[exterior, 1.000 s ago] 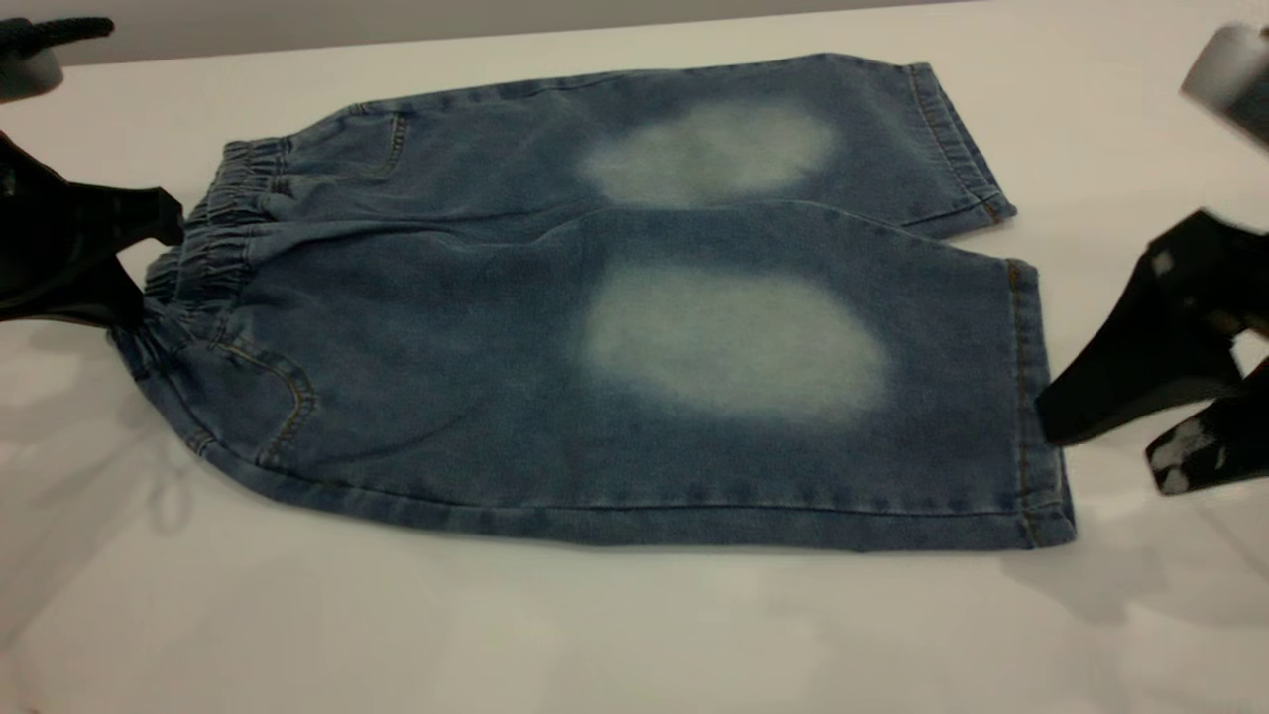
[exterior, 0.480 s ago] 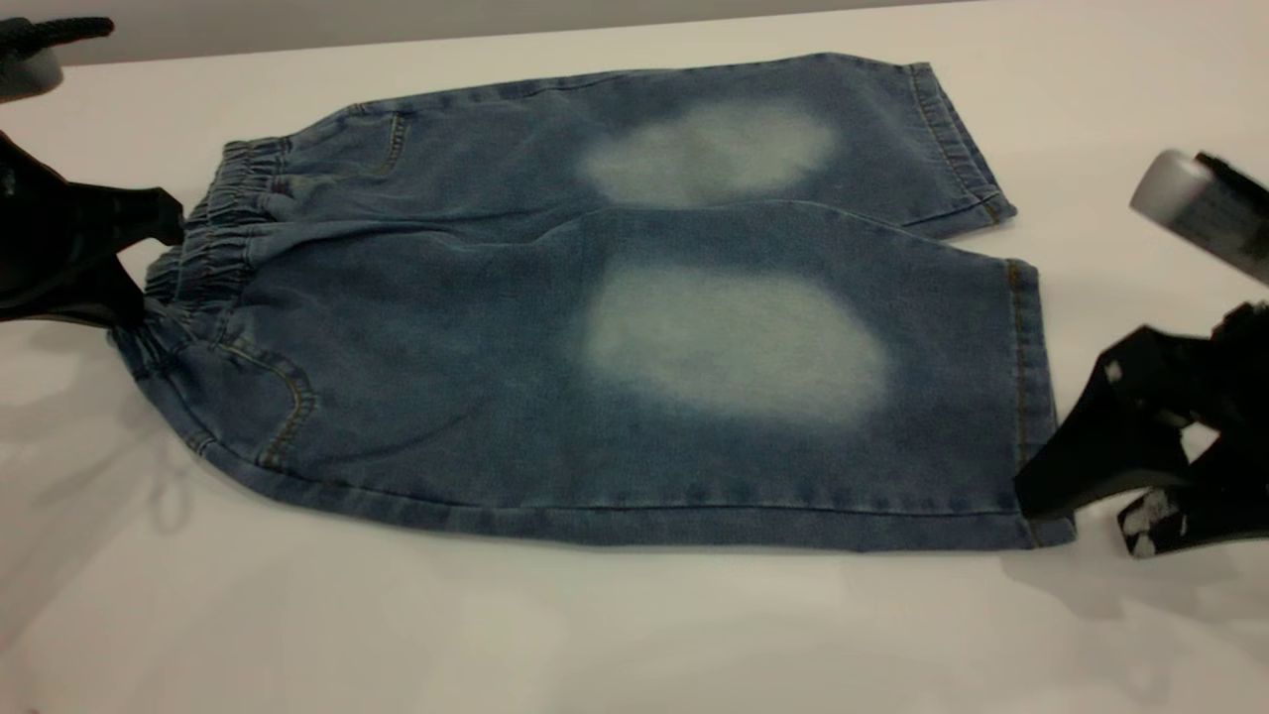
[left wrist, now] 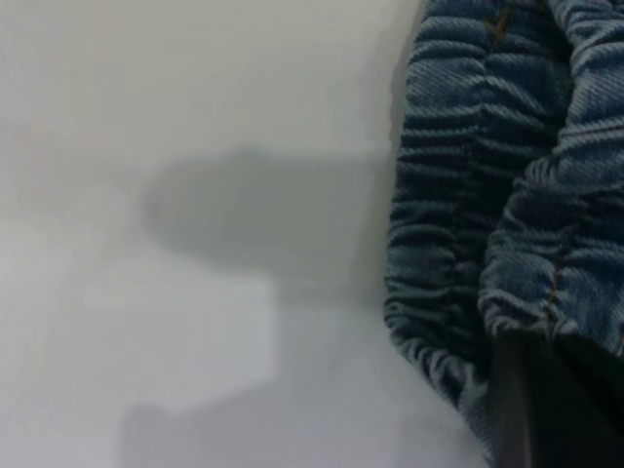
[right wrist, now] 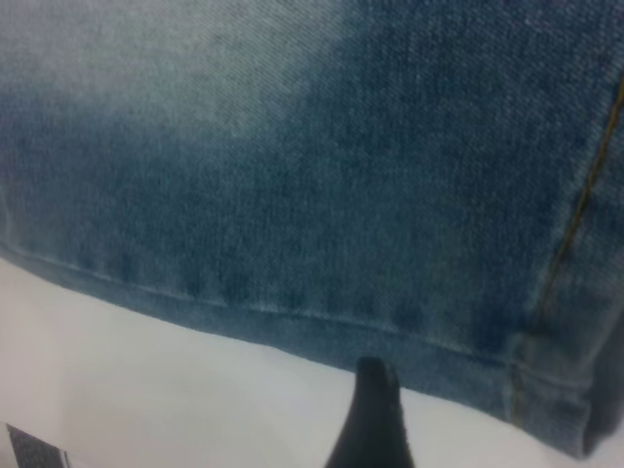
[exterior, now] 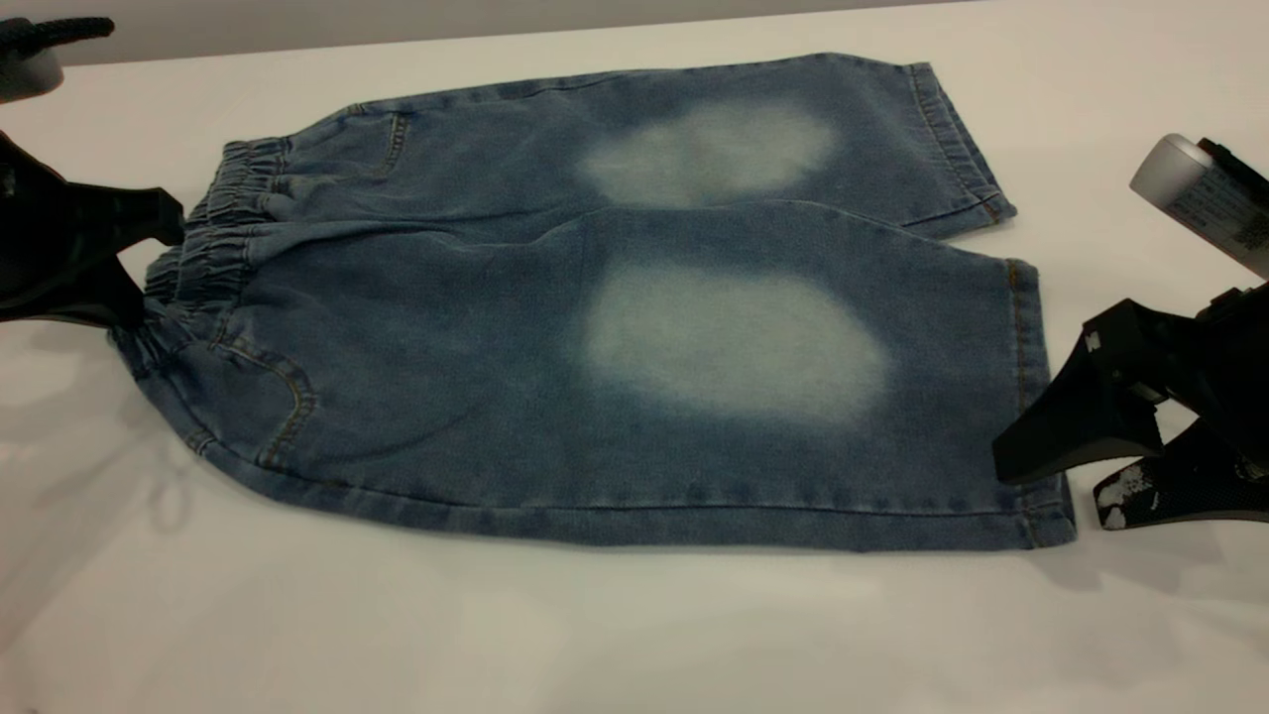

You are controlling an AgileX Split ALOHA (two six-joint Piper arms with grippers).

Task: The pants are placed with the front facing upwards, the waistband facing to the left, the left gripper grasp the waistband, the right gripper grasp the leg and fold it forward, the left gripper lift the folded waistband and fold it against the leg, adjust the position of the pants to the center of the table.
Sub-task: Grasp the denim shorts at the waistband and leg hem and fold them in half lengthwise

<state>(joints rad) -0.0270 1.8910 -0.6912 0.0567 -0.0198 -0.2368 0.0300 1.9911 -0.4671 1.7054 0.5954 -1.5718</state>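
Note:
I should next grab the pants by the leg's hem corner (exterior: 1051,528) with my right gripper, so I can fold the leg forward while the waistband (exterior: 213,238) stays held.
The pants (exterior: 615,327) lie flat on the table (exterior: 595,635), front up, with a pale patch on each leg. The ruched waistband (exterior: 213,238) points left. My left gripper (exterior: 134,297) is at the waistband's near end, shut on the gathered denim (left wrist: 458,224), which bunches against its dark finger (left wrist: 546,409). My right gripper (exterior: 1051,491) is open at the near leg's (exterior: 734,347) hem corner (right wrist: 546,390). One fingertip (exterior: 1006,466) reaches over the hem and the other (exterior: 1105,511) rests low by the table. A single finger (right wrist: 375,414) shows just off the leg's side seam.
A dark grey part of the left arm hangs at the far left above the table. The grey-white labelled cylinder (exterior: 1200,193) on the right arm hangs over the table to the right of the far leg (exterior: 714,149).
The right gripper has come down and moved nearer and leftward, from beside the hem's middle to the near leg's hem corner. Left gripper and pants have not moved.

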